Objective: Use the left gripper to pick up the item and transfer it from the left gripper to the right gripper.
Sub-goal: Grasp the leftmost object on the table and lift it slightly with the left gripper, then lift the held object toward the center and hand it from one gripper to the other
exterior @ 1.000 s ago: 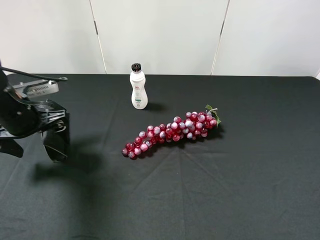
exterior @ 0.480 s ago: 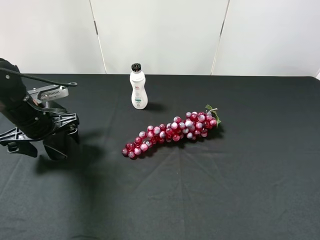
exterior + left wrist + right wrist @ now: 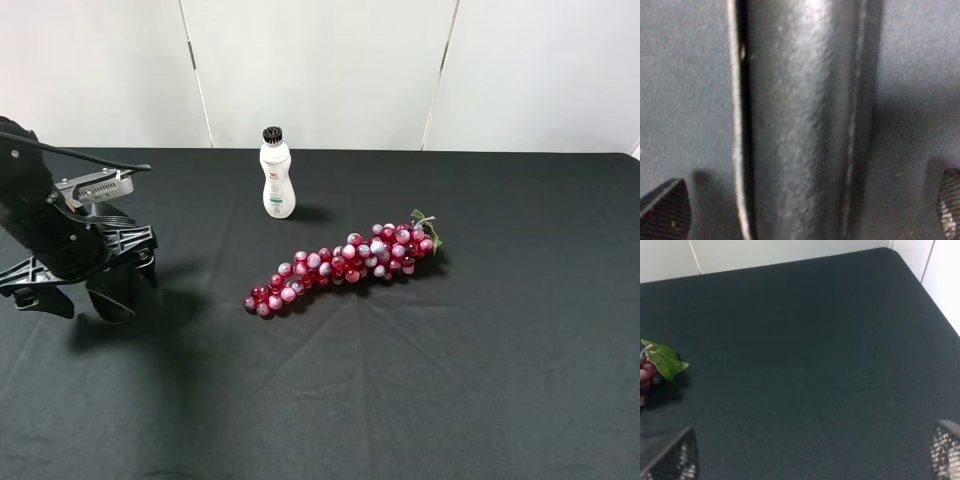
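Both fingers of my left gripper reach down nearly to the cloth beside the black case's long sides, so my left gripper closes on the case next.
The item, a flat oblong black case with a matte leather-like surface (image 3: pixel 800 120), fills the middle of the left wrist view and lies on the black cloth. My left gripper (image 3: pixel 805 212) is open, and its two fingertips (image 3: pixel 662 212) stand wide apart on either side of the case. In the exterior high view the left gripper (image 3: pixel 82 292) hangs low over the table's left side, and the case's near end shows below it, between its fingers. My right gripper (image 3: pixel 810 455) is open and empty over bare cloth; it is out of the exterior high view.
A white bottle with a black cap (image 3: pixel 276 178) stands at the back centre. A red grape bunch (image 3: pixel 345 262) lies mid-table; its green leaf (image 3: pixel 664 360) shows in the right wrist view. The table's far right corner (image 3: pixel 890 252) meets the white wall.
The left arm swung in from the left edge and came down lower over the table. In the last half second it barely moved. The bottle and grapes have not moved.
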